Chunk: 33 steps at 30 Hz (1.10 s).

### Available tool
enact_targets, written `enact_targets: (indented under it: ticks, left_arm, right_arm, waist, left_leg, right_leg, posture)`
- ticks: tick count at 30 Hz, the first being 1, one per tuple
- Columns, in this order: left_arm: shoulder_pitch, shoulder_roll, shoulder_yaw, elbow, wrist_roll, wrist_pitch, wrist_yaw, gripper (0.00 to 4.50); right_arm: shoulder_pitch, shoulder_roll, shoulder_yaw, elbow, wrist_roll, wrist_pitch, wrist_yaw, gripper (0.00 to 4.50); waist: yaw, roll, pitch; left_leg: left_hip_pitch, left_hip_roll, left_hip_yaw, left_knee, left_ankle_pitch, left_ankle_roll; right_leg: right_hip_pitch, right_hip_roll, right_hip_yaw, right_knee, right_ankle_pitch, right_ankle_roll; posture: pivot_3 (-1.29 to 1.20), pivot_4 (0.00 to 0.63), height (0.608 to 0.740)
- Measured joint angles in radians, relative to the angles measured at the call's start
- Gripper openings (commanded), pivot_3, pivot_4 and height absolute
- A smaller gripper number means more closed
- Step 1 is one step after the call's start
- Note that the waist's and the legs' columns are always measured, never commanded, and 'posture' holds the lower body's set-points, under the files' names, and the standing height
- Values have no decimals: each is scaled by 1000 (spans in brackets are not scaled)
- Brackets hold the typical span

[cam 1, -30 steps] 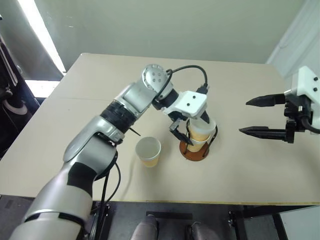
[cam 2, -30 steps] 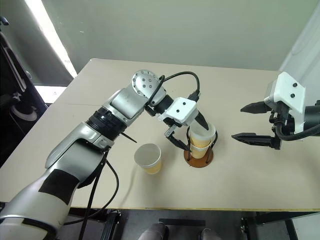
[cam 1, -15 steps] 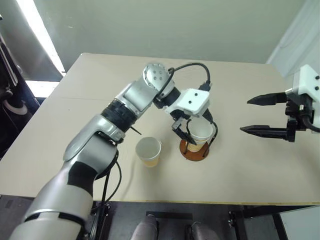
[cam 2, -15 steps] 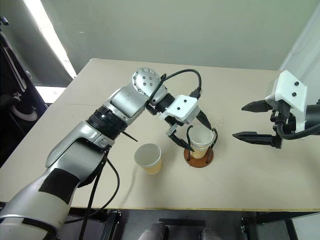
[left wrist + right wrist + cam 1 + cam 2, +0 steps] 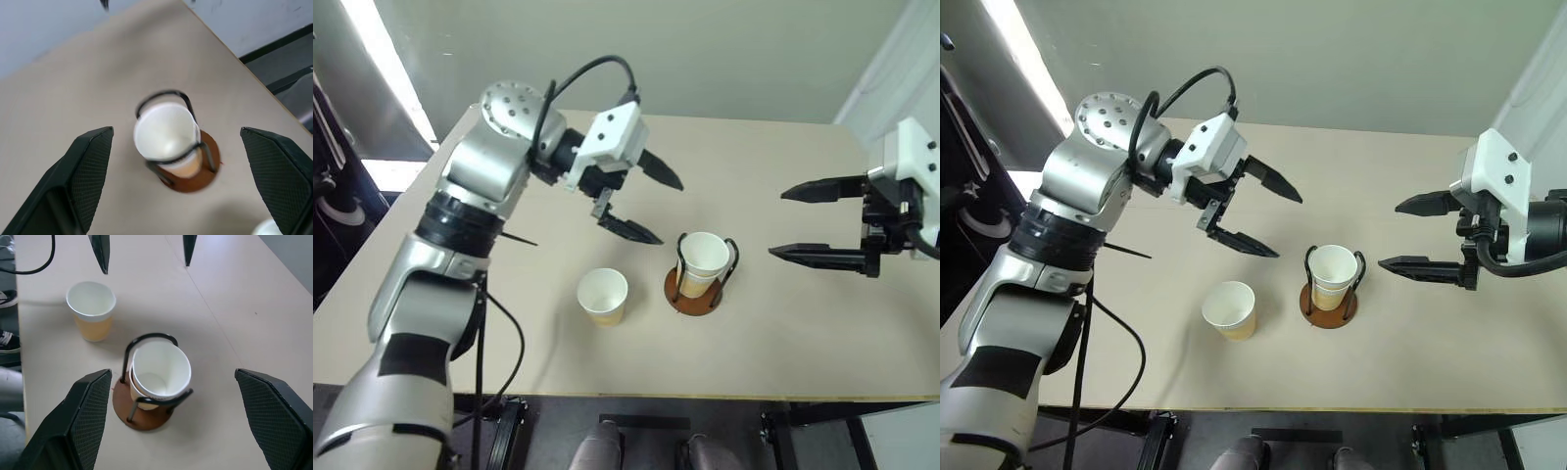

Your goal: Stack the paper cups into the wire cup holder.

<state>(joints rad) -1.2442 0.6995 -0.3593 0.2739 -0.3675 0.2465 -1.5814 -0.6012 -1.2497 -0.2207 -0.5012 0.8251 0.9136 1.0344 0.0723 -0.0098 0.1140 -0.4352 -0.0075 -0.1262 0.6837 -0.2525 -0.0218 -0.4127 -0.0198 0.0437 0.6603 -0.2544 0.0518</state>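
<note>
My left gripper grabs the loose paper cup by its thin rim next, one finger inside, since the cup's round sides slope inward toward its base.
The wire cup holder, a reddish-brown disc with black wire loops, stands near the table's front middle. Two nested paper cups sit inside it, the upper one leaning a little. A third paper cup stands upright on the table to the holder's left. My left gripper hangs open and empty above and to the left of the holder, apart from the cups. My right gripper hovers open and empty to the holder's right, pointing at it. In the left wrist view the stacked cups lie between the fingers, well below them.
The beige table has bare surface all around the holder. Its front edge runs close below the loose cup and holder. A dark object stands beyond the table's left side.
My left gripper has let go of the cup in the holder and drawn up and to the left. That cup has dropped deeper into the stack. The right gripper has barely moved.
</note>
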Motion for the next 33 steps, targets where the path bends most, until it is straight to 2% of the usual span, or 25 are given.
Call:
enact_targets:
  ticks: [8, 14, 20, 33]
  left_arm:
    - [109, 133, 125, -162, -44, 112, 1, 4440]
    - [184, 190, 144, -202, 9, 72, 7, 4440]
    - [220, 196, 108, -150, 139, -51, 13, 4440]
    - [247, 121, 56, -24, 229, -127, 11, 4440]
  right_arm:
    - [-12, 19, 7, -28, 41, 31, -26, 4125]
    - [-16, 63, 14, -91, 93, 53, -58, 4125]
    - [-26, 85, 50, -94, 94, 53, -71, 4125]
    - [-27, 94, 51, -130, 113, 57, -83, 4125]
  waist:
    - [-9, 0, 0]
    - [-12, 0, 0]
    - [-16, 0, 0]
    - [-18, 0, 0]
  left_leg:
    - [1, 0, 1, -2, 0, 0]
    - [2, 0, 1, -1, 0, 0]
    - [2, 0, 1, -2, 0, 1]
    - [1, 0, 2, -2, -1, 1]
  right_leg:
    - [-1, 0, 2, 0, 0, 0]
    - [-1, 0, 4, 0, 0, 0]
    - [-1, 0, 5, 1, 0, 0]
    - [-2, 0, 6, 0, 0, 0]
  posture:
    - [0, 150, 740]
    - [0, 150, 740]
    - [0, 150, 740]
    - [0, 150, 740]
